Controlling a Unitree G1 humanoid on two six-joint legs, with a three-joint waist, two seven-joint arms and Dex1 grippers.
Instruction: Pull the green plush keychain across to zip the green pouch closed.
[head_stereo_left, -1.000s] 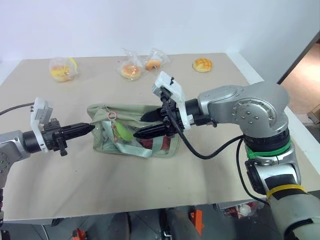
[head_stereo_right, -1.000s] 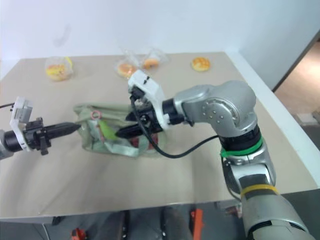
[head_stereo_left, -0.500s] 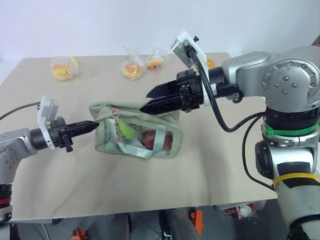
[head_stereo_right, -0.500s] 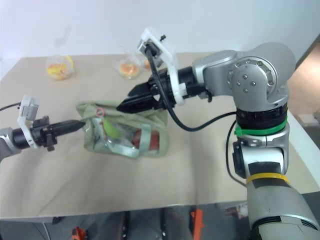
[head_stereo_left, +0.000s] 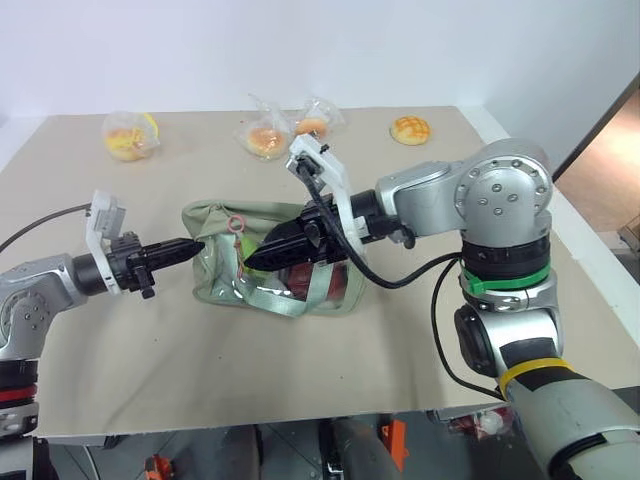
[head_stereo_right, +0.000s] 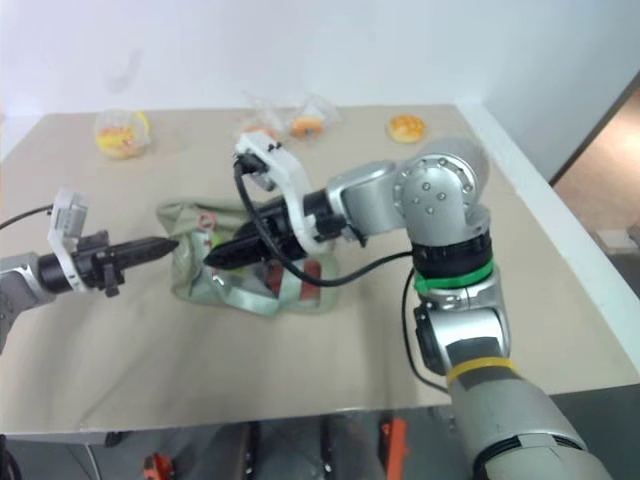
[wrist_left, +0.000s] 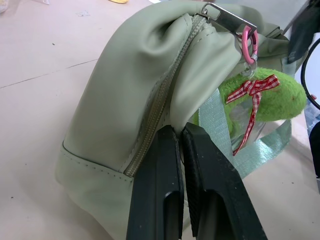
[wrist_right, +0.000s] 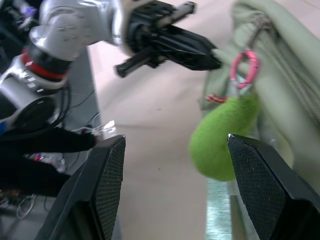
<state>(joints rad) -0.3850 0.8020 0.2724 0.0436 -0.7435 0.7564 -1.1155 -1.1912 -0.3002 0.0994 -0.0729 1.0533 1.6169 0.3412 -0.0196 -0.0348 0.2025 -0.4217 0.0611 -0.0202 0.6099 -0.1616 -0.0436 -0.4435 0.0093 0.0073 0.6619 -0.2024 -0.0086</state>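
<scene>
My right gripper isn't ready to close on the plush yet: one of the fingers overlaps the green plush's edge (head_stereo_left: 249, 246), so it should first move right in the wrist view.
The green pouch (head_stereo_left: 213, 283) lies on the table's middle, with its zipper pull and pink ring (wrist_left: 248, 42) up at its left end. From the ring the green plush keychain (wrist_left: 275, 97) hangs down the pouch's front side. At that left end my left gripper (head_stereo_left: 198, 244) is level and shut on a fold of the pouch's fabric. My right gripper (head_stereo_left: 255, 258) reaches leftward over the pouch, open. The plush (wrist_right: 220, 137) hangs just ahead of its wide-spread fingers (wrist_right: 107, 185) and touches neither.
Wrapped buns (head_stereo_left: 127, 137) (head_stereo_left: 262, 140) (head_stereo_left: 311, 126) and one unwrapped bun (head_stereo_left: 406, 129) lie along the table's far edge. Something red shows through the pouch's clear side (head_stereo_left: 300, 280). The table's right edge (head_stereo_left: 590, 270) drops off beside my right arm.
The right gripper rose above the pouch, then came back down and leftward to the plush keychain, still open. The left gripper has stayed shut at the pouch's left end.
</scene>
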